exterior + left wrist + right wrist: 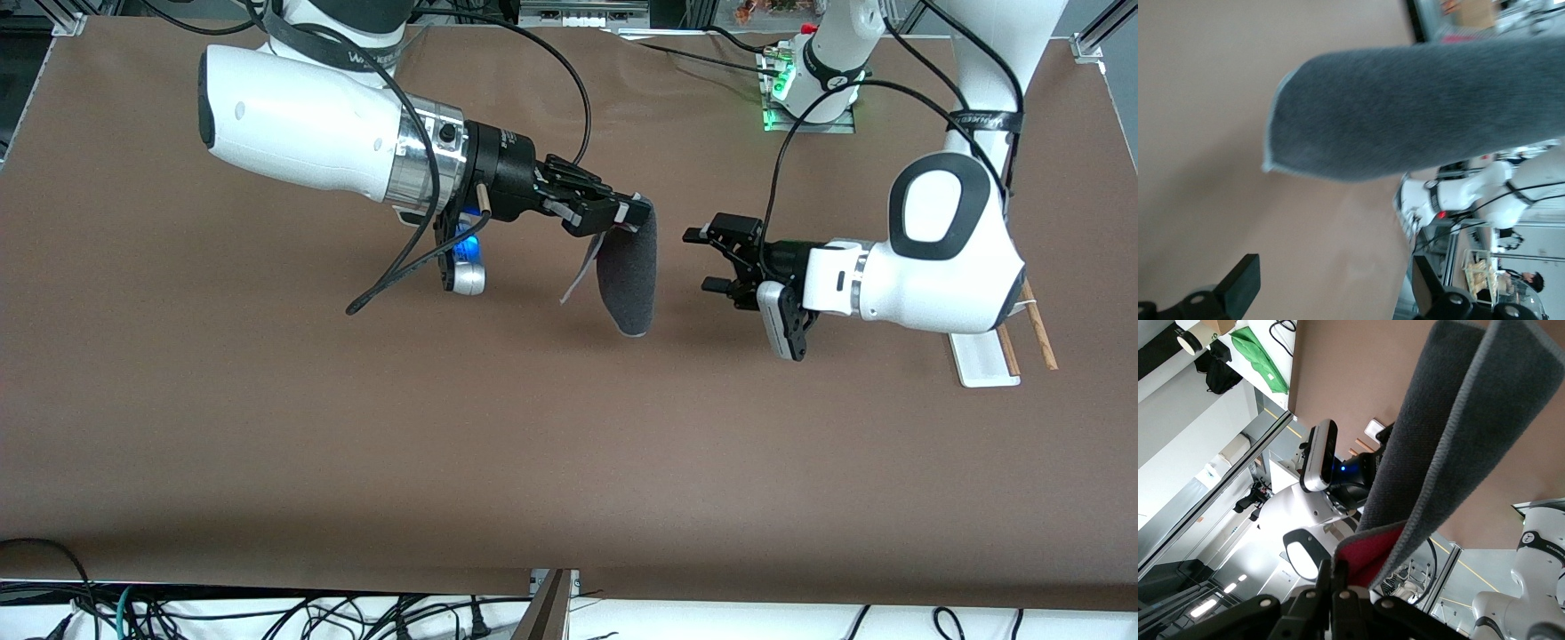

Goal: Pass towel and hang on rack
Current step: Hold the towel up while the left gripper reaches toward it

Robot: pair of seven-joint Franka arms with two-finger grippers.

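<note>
I will grab the towel by its loose hanging end [629, 299] with my left gripper next. I will do that to hang the towel on the rack [985, 366].
The towel [629, 276] hangs folded over the middle of the table, dark grey face outward, with my right gripper [636, 213] shut on its top corner. In the right wrist view the pink-red face [1371, 555] shows just at the pinched edge, where the right gripper [1341, 577] clamps the towel [1451, 433]. My left gripper [704, 260] is open beside the towel, a short gap away, pointing at it. In the left wrist view the left gripper [1335, 287] has only table between its fingers, and the towel [1418, 113] hangs ahead. The rack [985, 366] stands at the left arm's end, partly hidden by that arm.
A black cable [391, 280] droops from the right arm toward the table. The towel's pale hem, seen edge-on, dangles as a thin strip. A green-lit box [782, 89] sits by the left arm's base. The rack's wooden rods [1038, 333] slant above its white base.
</note>
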